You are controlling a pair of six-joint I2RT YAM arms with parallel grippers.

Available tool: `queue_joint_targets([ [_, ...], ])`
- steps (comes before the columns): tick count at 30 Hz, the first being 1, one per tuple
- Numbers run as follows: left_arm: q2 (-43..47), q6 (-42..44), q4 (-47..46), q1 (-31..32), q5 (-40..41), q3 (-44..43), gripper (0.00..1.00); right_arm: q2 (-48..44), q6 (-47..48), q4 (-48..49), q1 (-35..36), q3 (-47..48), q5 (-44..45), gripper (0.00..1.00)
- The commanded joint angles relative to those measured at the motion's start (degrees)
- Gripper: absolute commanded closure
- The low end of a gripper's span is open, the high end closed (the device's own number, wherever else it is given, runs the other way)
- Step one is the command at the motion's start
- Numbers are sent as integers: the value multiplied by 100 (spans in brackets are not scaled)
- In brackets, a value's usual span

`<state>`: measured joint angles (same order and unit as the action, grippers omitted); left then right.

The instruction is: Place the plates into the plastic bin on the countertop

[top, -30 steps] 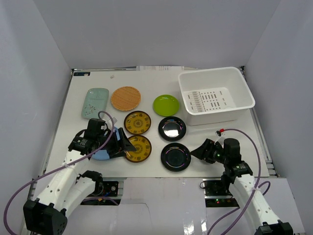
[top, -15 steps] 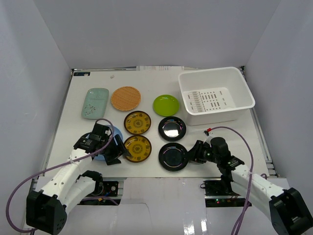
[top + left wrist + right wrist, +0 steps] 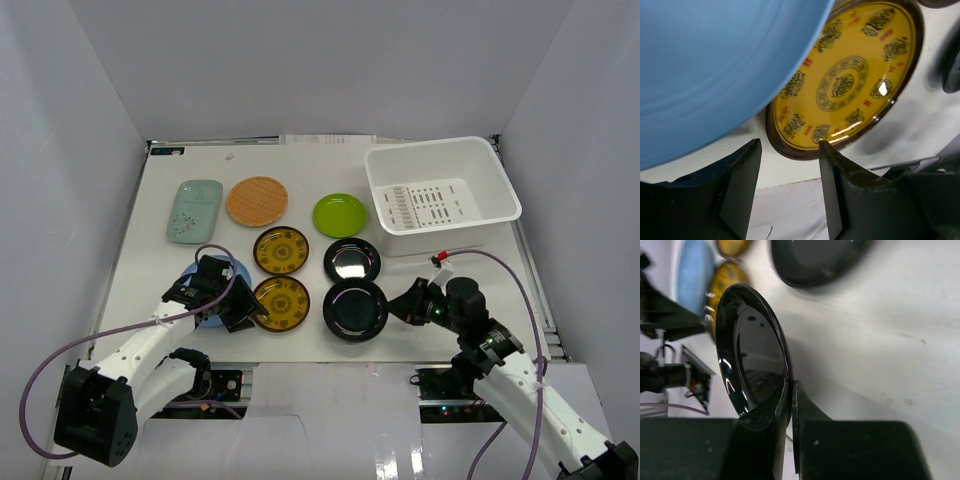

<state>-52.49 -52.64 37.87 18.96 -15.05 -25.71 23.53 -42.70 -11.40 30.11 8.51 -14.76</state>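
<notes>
The near amber plate would stay where it is if the robot lifted its left gripper now, because the left gripper's fingers are wide apart at the near amber plate's rim [image 3: 261, 314].
My right gripper [image 3: 397, 306] [image 3: 791, 390] is shut on the right rim of the near black plate [image 3: 354, 309] [image 3: 752, 350], which is tipped up off the countertop [image 3: 300, 170]. The other black plate [image 3: 352, 261] lies flat beyond it. My left gripper [image 3: 250, 312] [image 3: 789, 165] stands open at the near-right edge of the light blue plate [image 3: 212, 285] [image 3: 715, 65], next to the near amber plate [image 3: 283, 302] [image 3: 845, 80]; the amber plate's rim and bare table show between its fingers. The white plastic bin [image 3: 430, 146] stands at the back right.
A second amber plate [image 3: 281, 250], a lime green plate [image 3: 339, 214], a woven tan plate [image 3: 257, 200] and a pale teal rectangular plate [image 3: 194, 210] lie further back. White walls enclose the table on three sides.
My right gripper has reached the near black plate, shut on its rim and tilted it up. My left gripper has come down at the blue plate's near edge, its jaws narrowing.
</notes>
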Motion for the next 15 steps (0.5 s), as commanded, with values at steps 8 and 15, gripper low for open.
queue_joint_targets([
  [8,-394,-220,-737,319,423,436,62,1291,1086,401,13,3383,1145,92],
  [15,-244,-176,-807,407,520,488,95,2875,2678,410,-329,5071,3996,92],
])
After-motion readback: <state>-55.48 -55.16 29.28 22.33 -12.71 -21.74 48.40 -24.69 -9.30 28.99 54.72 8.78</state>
